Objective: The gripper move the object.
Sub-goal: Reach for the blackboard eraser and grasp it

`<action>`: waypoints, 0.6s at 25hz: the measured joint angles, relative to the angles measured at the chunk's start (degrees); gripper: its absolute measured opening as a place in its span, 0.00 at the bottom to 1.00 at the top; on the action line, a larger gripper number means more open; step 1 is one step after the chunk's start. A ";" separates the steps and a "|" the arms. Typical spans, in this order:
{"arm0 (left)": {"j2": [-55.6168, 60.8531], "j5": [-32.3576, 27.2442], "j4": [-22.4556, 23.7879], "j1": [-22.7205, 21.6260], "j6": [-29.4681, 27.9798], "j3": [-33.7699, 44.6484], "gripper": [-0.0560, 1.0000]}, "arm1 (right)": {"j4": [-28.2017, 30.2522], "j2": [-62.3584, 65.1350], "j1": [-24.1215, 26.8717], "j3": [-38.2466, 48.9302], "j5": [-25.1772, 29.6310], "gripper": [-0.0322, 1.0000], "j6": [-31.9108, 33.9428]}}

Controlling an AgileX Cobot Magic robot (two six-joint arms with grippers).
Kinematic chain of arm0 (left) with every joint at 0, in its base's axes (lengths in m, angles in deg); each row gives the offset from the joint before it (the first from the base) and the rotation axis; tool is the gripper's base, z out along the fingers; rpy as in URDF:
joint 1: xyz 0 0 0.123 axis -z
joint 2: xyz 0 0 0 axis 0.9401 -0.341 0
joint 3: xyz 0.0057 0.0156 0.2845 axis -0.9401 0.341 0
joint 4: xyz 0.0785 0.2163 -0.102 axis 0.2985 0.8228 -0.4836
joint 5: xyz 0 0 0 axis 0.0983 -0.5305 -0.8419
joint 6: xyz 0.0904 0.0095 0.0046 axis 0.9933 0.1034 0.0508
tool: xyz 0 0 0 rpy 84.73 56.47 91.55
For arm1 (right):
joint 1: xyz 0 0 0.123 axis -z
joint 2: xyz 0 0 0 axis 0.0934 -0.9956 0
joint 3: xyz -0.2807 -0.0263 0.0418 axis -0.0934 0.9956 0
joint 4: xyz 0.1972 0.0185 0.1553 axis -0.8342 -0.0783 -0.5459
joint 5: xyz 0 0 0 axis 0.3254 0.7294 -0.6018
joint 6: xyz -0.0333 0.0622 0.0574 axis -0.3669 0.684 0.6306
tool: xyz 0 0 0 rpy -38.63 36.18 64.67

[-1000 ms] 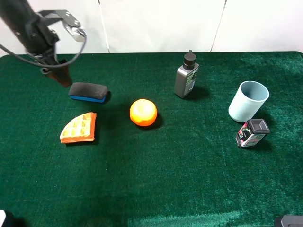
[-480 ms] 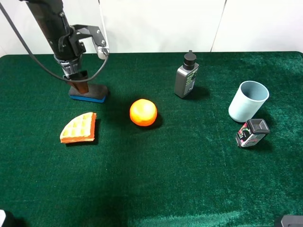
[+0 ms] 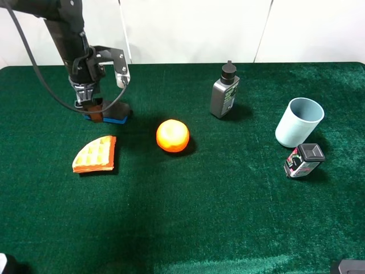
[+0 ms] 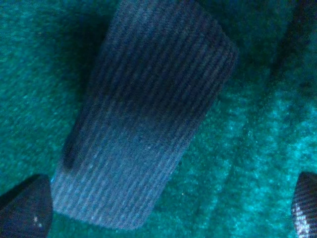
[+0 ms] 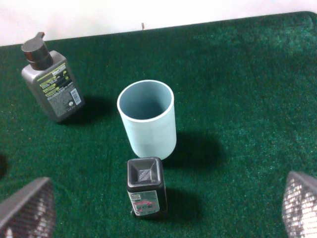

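Note:
My left gripper moves down before it closes on the eraser, since its fingers stop above the eraser's end (image 4: 101, 206), with cloth between them.
The eraser (image 3: 117, 113), dark grey felt on a thin blue base, lies on the green cloth at the back left. My left gripper (image 3: 94, 113) is down over the eraser's left end, hiding that part. In the left wrist view the eraser's ribbed felt top (image 4: 148, 124) fills only part of the frame, with green cloth on both sides. The left gripper (image 4: 166, 208) is open there, with one fingertip (image 4: 25, 208) at the eraser's end and the other (image 4: 307, 203) over bare cloth. My right gripper (image 5: 163, 218) is open and empty.
An orange (image 3: 172, 135) sits right of the eraser, and an orange waffle wedge (image 3: 95, 153) lies in front of it. A grey bottle (image 3: 224, 91), a pale blue cup (image 3: 299, 121) and a small black-capped bottle (image 3: 304, 160) stand on the right side.
The left arm has swung right from the far left edge and come down over the eraser's left end. The eraser and the other objects have not moved.

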 joint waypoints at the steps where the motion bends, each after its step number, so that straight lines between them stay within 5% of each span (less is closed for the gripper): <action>1: -0.28 0.34 0.01 0.00 0.24 0.00 0.98 | 0.00 0.00 0.00 0.00 0.00 0.70 0.00; 15: -4.24 6.20 0.01 0.00 3.14 -0.07 0.99 | 0.00 0.00 0.00 0.00 0.00 0.70 0.00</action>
